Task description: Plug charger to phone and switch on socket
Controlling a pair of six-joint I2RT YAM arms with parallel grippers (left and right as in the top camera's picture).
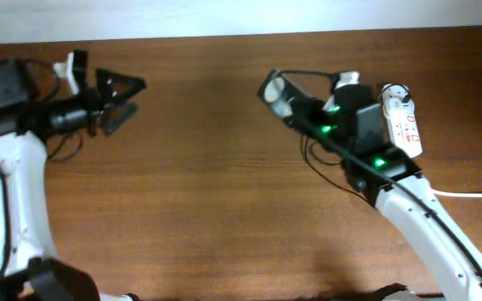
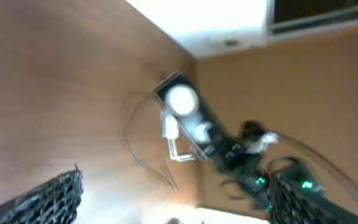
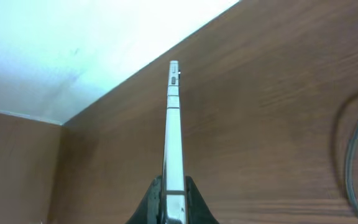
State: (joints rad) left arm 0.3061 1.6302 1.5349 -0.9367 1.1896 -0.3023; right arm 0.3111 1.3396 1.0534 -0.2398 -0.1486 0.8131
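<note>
I will next grab the black phone with my left gripper by its free side edge. This leaves the phone's end near my right gripper free to plug in the charger.
My right gripper (image 1: 284,102) is shut on the black phone (image 1: 276,90) and holds it on edge above the table. In the right wrist view the phone (image 3: 173,118) shows as a thin silvery edge between the two fingers. From the left wrist the phone (image 2: 182,101) shows its glossy face with two round white reflections. The charger's thin black cable (image 2: 133,134) lies looped on the wood beneath it, and a curve of that cable (image 3: 348,149) shows at the right. The white socket (image 1: 406,127) lies behind the right arm. My left gripper (image 1: 136,98) hangs wide open and empty, far left.
A round white plug head (image 1: 397,94) sits at the socket's far end, and a thick white cord (image 1: 475,194) runs off to the right edge. The brown wooden table (image 1: 199,167) ends at a pale wall along the back.
</note>
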